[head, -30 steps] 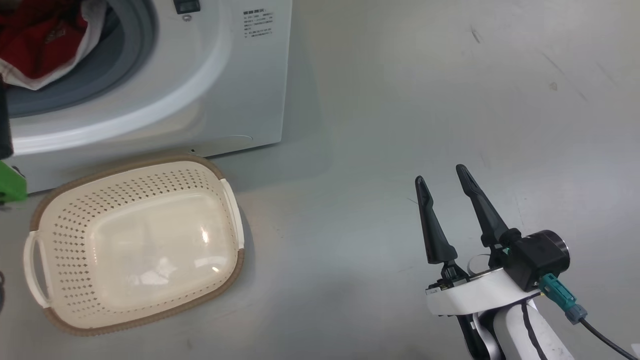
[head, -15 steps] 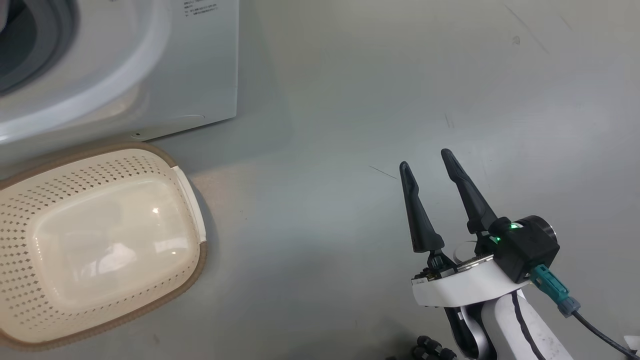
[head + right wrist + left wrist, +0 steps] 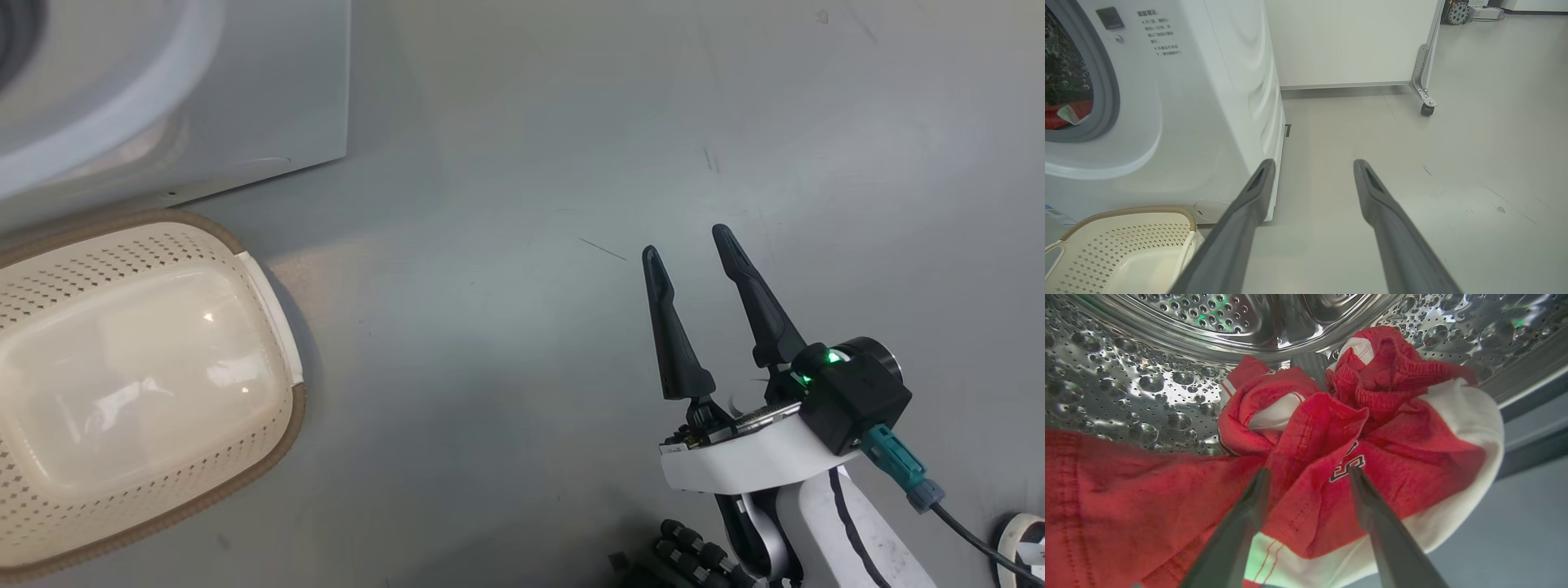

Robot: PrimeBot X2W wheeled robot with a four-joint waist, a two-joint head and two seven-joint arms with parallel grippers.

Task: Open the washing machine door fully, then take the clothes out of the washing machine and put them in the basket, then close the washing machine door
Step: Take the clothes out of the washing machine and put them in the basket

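The left gripper grabs the raised red fold (image 3: 1309, 486) beside the lettering next, since the rest of the clothes (image 3: 1404, 457) lies slack in the drum.
The clothes (image 3: 1404, 457), a red jersey with white trim, lie bunched in the steel drum (image 3: 1147, 375) of the washing machine (image 3: 245, 98). My left gripper (image 3: 1308, 470) is inside the drum and open, its fingertips at the fabric with a red fold between them. My right gripper (image 3: 684, 239) hangs open and empty over the grey floor, well to the right of the washer. The cream basket (image 3: 295, 408) stands empty on the floor in front of the washer. In the right wrist view the right gripper (image 3: 1313, 163) points past the washing machine (image 3: 1208, 102) and the basket (image 3: 1126, 211). The door is out of view.
A white panel on a caster wheel (image 3: 1427, 109) stands behind and right of the washer. A black wheel with rollers shows at the bottom of the head view. Bare grey floor (image 3: 531, 163) spreads between the basket and my right arm.
The head camera has swung, so the washer and basket slid left and the drum opening with the clothes left that view. Both grippers stay open.
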